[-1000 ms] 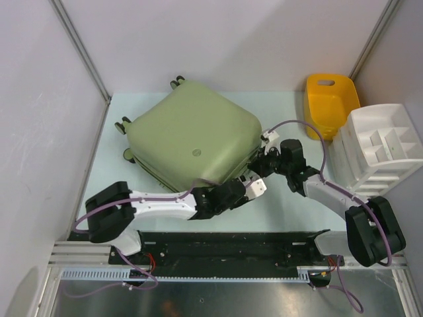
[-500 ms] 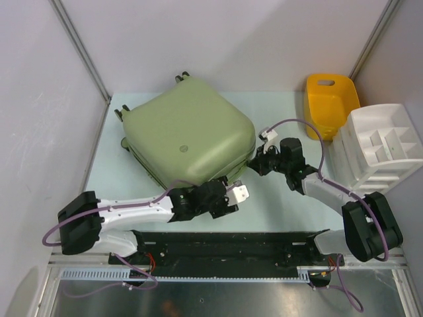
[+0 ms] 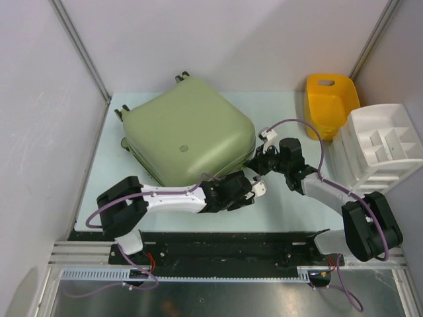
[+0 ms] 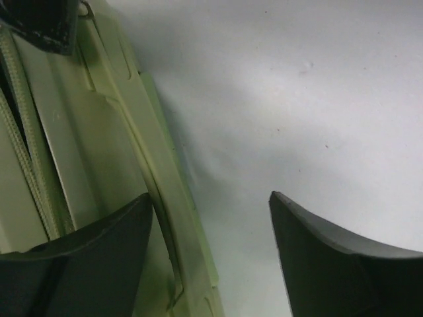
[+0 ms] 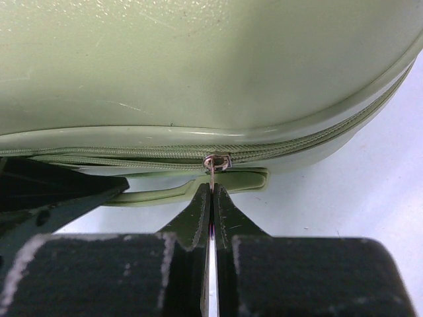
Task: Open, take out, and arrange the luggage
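Note:
My left gripper should grab the luggage next by its green side handle [image 4: 173, 218], so the zipper stays free for my right gripper to open.
The pale sage-green luggage [image 3: 188, 135] lies flat and closed on the table, wheels at the far left. My right gripper [image 3: 258, 162] is at its near right edge. In the right wrist view the gripper [image 5: 211, 188] is shut on the metal zipper pull [image 5: 211, 175], just under the zipper slider [image 5: 217, 162]. My left gripper [image 3: 254, 189] sits at the near right corner, just below the right one. In the left wrist view it [image 4: 211, 211] is open, and the shell's green side handle [image 4: 173, 218] runs next to the left finger [image 4: 86, 264].
A yellow plastic tub [image 3: 330, 102] stands at the back right. A white divided organizer tray [image 3: 380, 148] stands in front of it at the right edge. Grey walls close the table at left and back.
The luggage turned slightly and settled. My left gripper drew back to the left, then returned right to the near right corner. My right gripper stayed on the zipper pull.

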Robot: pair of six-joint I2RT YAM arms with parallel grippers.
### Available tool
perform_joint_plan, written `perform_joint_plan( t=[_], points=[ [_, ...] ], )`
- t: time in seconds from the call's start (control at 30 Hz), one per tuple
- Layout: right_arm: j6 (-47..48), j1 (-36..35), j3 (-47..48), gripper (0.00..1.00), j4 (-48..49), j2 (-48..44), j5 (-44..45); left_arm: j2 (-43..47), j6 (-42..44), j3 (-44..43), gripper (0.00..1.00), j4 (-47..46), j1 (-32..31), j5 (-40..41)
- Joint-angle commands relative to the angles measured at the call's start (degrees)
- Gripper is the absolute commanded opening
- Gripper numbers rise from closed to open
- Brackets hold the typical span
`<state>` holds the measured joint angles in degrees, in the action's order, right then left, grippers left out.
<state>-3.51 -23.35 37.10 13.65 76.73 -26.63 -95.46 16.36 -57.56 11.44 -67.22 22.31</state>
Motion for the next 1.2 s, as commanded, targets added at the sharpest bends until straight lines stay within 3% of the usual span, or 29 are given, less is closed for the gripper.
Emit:
perform_joint_plan(
  t=[0.0, 0.23, 0.3, 0.33, 0.8, 1.07, 1.17],
  points=[
    [-0.8, -0.1, 2.4, 0.00, 4.1, -0.2, -0.9, -2.9, -1.7, -1.6, 0.72, 0.4, 4.0, -0.8],
    [-0.7, 1.3, 2.4, 0.00, 2.7, -0.2, 1.1, -2.1, -1.1, 3.1, 0.33, 5.5, 9.8, -5.8],
    [-0.7, 1.6, 2.4, 0.00, 1.8, -0.3, 0.9, 0.0, 2.1, 6.4, 0.05, 7.1, 9.9, -7.7],
    [-0.7, 1.5, 2.2, 0.00, 1.6, -0.2, 0.6, 2.6, 4.0, 7.4, 0.00, 7.7, 9.9, -10.2],
    [2.9, -0.5, -1.5, 0.00, 0.7, -2.3, 1.1, 34.5, 36.9, 29.8, 0.00, 15.3, 11.7, -16.5],
    [10.9, 3.6, -1.0, 0.00, 11.2, 0.7, 1.0, 48.9, 51.2, 38.9, 0.00, 18.7, 12.1, -18.8],
    [11.9, 3.5, 0.3, 0.00, 16.1, 2.9, -1.3, 50.0, 51.5, 39.5, 0.00, 19.6, 12.1, -21.2]
  ],
)
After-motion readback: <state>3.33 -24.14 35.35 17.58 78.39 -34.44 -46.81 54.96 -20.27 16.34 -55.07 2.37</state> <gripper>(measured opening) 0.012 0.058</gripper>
